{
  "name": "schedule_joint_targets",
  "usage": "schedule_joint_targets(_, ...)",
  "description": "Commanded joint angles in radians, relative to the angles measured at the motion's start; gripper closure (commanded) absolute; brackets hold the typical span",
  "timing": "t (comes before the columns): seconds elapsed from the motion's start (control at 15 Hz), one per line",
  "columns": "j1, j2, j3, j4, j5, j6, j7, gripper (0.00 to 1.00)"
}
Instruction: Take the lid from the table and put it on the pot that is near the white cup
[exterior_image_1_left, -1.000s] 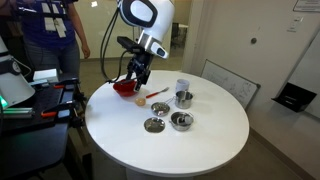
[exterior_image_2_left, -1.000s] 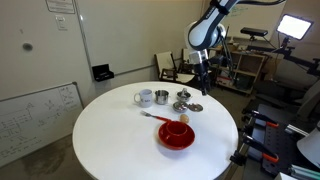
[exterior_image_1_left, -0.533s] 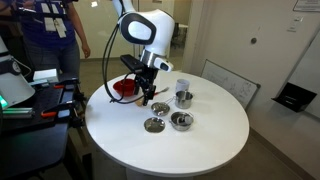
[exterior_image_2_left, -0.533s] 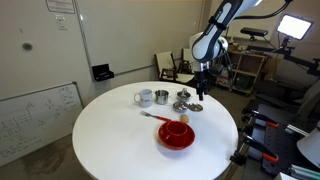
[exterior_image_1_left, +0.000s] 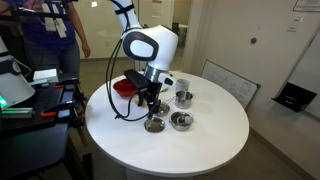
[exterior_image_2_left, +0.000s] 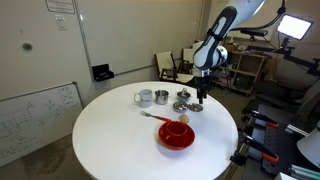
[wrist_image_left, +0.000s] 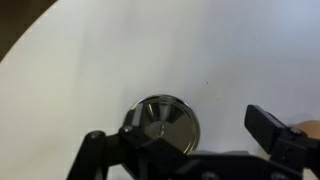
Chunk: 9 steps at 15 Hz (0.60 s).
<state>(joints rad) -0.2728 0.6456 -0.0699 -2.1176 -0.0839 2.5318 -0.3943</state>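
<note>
My gripper will next grab the lid from above by the knob at its centre, keeping the lid's rim free, to set it flat on the pot.
The lid (wrist_image_left: 165, 120) lies flat on the white table, silvery with a darker centre. In the wrist view it sits between my open gripper (wrist_image_left: 198, 130) fingers, nearer the left one. In both exterior views my gripper (exterior_image_1_left: 150, 108) (exterior_image_2_left: 200, 101) hangs just above the lid (exterior_image_1_left: 153, 125) (exterior_image_2_left: 189, 107), apart from it. The pot (exterior_image_1_left: 184, 99) (exterior_image_2_left: 161, 97) stands right next to the white cup (exterior_image_1_left: 182, 86) (exterior_image_2_left: 143, 98), away from my gripper.
A wider, shallower steel pot (exterior_image_1_left: 180, 120) (exterior_image_2_left: 183, 96) stands close beside the lid. A red bowl (exterior_image_1_left: 125, 87) (exterior_image_2_left: 176, 133) and a utensil (exterior_image_2_left: 152, 115) lie nearby. The round white table (exterior_image_1_left: 200, 150) has chairs and equipment racks around it.
My arm has come lower toward the lid. The gripper has stayed open and nothing on the table has moved.
</note>
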Motion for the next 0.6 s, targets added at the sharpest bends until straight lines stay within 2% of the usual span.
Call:
schedule_joint_targets(0.0, -0.009, 0.058, 0.014, 0.075, 0.003, -0.004, -0.002, 0.00)
schedule_joint_targets(0.53, 0.018, 0.146, -0.009, 0.172, 0.000, -0.027, 0.089, 0.00)
